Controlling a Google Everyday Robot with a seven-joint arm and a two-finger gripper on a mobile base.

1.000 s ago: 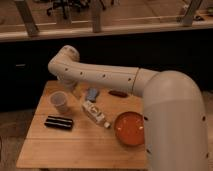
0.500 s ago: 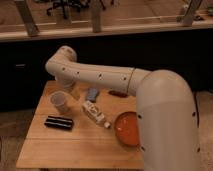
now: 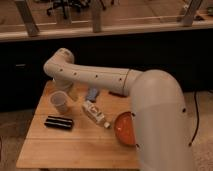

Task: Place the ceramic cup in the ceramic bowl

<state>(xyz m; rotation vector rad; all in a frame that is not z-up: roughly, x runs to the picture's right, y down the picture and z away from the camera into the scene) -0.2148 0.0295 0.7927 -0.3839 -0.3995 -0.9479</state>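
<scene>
I need to grab the cup by its rim (image 3: pixel 60 96) next, so its base stays free to settle in the ceramic bowl (image 3: pixel 125 129).
The ceramic cup (image 3: pixel 59 101), small, pale and handleless, stands upright at the left of the wooden table (image 3: pixel 75 147). The ceramic bowl (image 3: pixel 125 129), wide and glossy orange, sits at the table's right side, with its right part hidden behind my big white arm. My arm reaches from the lower right up to a bend at the upper left. From there the wrist drops to the gripper (image 3: pixel 68 90), just above and right of the cup. The gripper is open with nothing in it, and most of it is hidden by the arm.
A white bottle with a label (image 3: pixel 96 114) lies on its side between cup and bowl. A flat black object (image 3: pixel 59 122) lies in front of the cup. A blue item (image 3: pixel 92 94) and a dark red item (image 3: pixel 117 93) lie at the back. Behind the table is a dark counter wall.
The arm's bend has shifted slightly left and down toward the cup. The cup, the bowl and the other items have not moved.
</scene>
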